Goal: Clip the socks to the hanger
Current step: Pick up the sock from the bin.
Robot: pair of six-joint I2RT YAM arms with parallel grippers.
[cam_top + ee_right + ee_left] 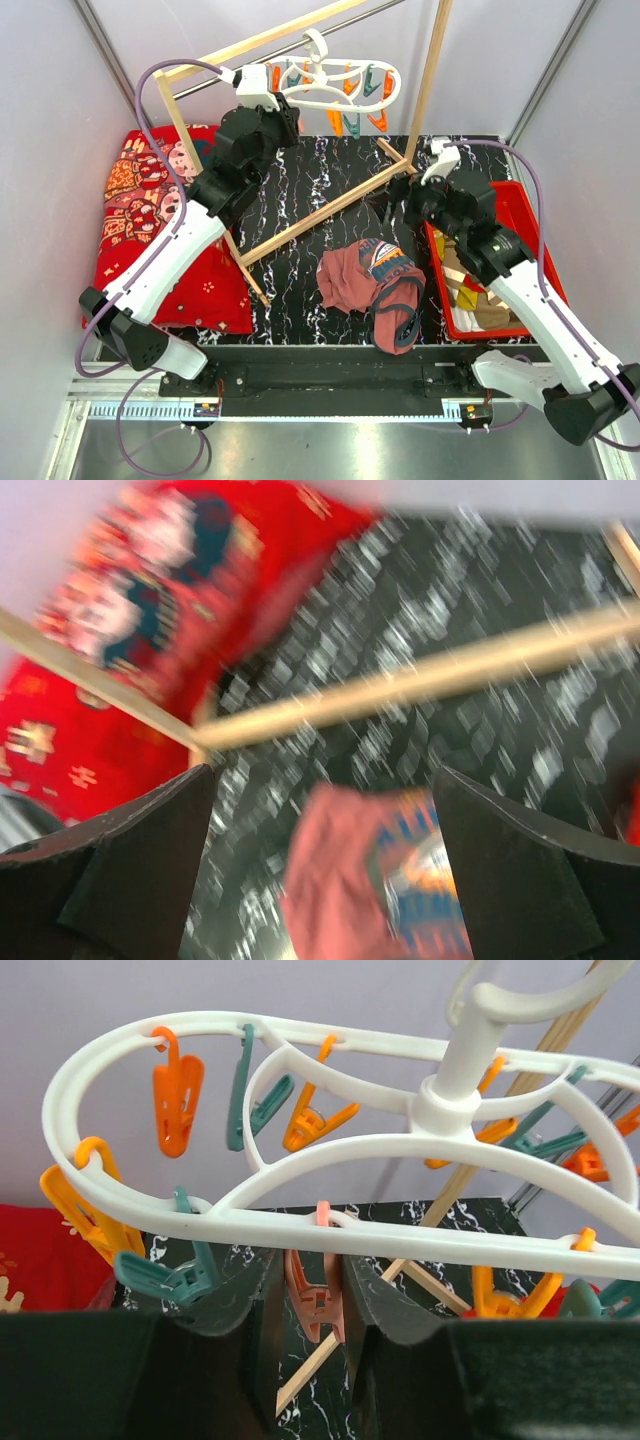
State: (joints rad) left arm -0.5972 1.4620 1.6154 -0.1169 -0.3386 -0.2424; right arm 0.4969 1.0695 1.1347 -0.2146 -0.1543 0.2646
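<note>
The edge of the striped sock's cuff has to stay free for the peg to clip, so the right gripper needs to reach the sock and grab it near its cuff.
The white oval hanger [340,85] hangs from the rail at the back, with orange and teal pegs under its rings [300,1225]. My left gripper [288,100] is raised to it. In the left wrist view its jaws [313,1290] press both sides of a salmon-orange peg [318,1310] hanging from the near ring. Mustard and striped socks [472,292] lie in the red tray [520,215] on the right. My right gripper [395,205] hovers over the table left of the tray, open wide [320,780] with nothing between its fingers; its view is blurred.
A rust-maroon garment with blue print [370,285] [370,880] lies crumpled at the table's middle front. Wooden poles of the rack [330,210] [420,680] cross the table and rise at the back. A red cartoon-print cushion [150,200] lies on the left.
</note>
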